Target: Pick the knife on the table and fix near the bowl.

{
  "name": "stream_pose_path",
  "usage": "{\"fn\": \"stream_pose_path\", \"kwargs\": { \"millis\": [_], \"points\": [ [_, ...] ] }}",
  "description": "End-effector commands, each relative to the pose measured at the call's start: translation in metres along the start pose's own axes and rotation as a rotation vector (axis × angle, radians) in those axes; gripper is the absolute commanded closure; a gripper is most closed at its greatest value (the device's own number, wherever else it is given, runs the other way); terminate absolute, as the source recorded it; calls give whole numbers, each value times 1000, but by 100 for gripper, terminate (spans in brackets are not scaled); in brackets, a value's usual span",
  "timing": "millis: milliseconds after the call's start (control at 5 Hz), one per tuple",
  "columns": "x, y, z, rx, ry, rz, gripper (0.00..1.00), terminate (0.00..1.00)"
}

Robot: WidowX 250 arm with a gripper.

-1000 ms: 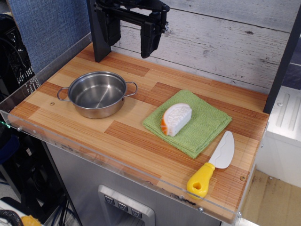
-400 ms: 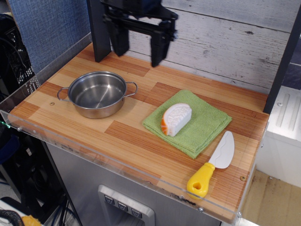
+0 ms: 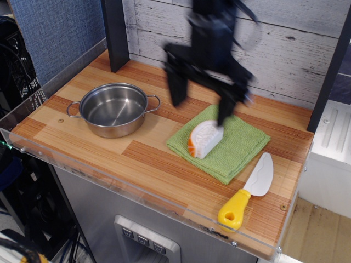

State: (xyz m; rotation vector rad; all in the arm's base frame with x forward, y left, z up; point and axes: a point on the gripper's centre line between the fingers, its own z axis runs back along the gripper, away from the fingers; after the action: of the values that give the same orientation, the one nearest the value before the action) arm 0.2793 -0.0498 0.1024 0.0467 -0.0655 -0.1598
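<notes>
My gripper picks up the knife by its yellow handle [image 3: 235, 209] next, to fix it near the bowl [image 3: 113, 109].
The knife [image 3: 250, 192] has a white blade and a yellow handle and lies at the front right of the wooden table [image 3: 148, 159], handle toward the front edge. The bowl [image 3: 113, 109], a shiny steel pot with two wire handles, stands at the left. My gripper [image 3: 200, 103] is blurred by motion. It hangs open and empty in mid-air between the bowl and the green cloth, with one finger [image 3: 176, 87] left and the other above the cloth's back edge. It is well away from the knife.
A green cloth [image 3: 236, 145] lies right of centre with a white-and-orange half-round toy food [image 3: 205, 138] on it. A black post [image 3: 115, 33] stands at the back left. A clear acrylic rim [image 3: 109, 178] runs along the front edge.
My gripper has moved from the back left, near the black post, down and to the right toward the green cloth. The knife, the bowl and the toy food have not moved.
</notes>
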Motion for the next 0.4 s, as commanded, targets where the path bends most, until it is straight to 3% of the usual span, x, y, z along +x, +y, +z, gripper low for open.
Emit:
{"fn": "stream_pose_path", "kwargs": {
  "millis": [0,200],
  "points": [
    [-9,-38,-15,80,-83,40,0,0],
    [-10,-49,-29,87,-51,70,0,0]
  ]
}}
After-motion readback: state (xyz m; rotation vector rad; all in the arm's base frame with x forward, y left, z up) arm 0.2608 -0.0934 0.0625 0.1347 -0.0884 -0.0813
